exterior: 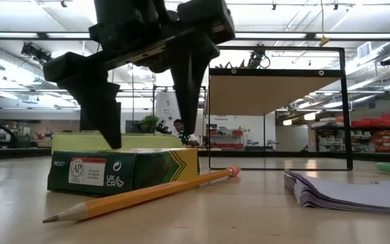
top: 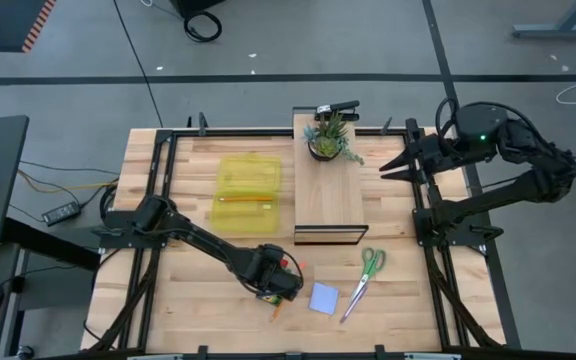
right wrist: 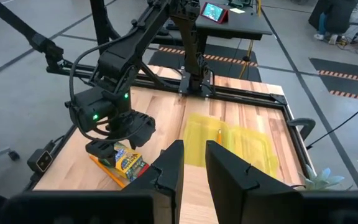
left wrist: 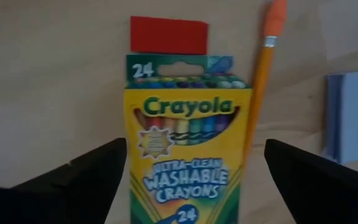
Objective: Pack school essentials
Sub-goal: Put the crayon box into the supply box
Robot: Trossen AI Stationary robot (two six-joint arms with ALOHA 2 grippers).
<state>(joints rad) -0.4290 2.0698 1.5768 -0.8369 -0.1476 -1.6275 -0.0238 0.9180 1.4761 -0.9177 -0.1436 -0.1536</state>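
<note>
The left gripper grabs the Crayola box across the long edges of its printed front panel next, to pack the crayons into the yellow case (top: 246, 188).
A yellow-green Crayola crayon box (left wrist: 188, 155) lies flat on the wooden table near its front edge. My left gripper (exterior: 151, 139) hangs over it, pointing down and open, with one finger (exterior: 107, 102) on each side of the box; I cannot tell whether either touches it. An orange pencil (exterior: 141, 196) lies on the table alongside the box. The light blue sticky-note pad (top: 324, 298) and the green-handled scissors (top: 365, 275) lie to the right. A second pencil (top: 243, 200) lies in the yellow case (top: 246, 188). My right gripper (top: 396, 166) waits high at the far right, a narrow gap between its fingers.
A potted plant (top: 328, 135) stands on a raised wooden board in a black frame (top: 328, 190) at the table's middle back. A red rectangle (left wrist: 168, 34) lies just past the box's top end. Bare wood shows at the front left.
</note>
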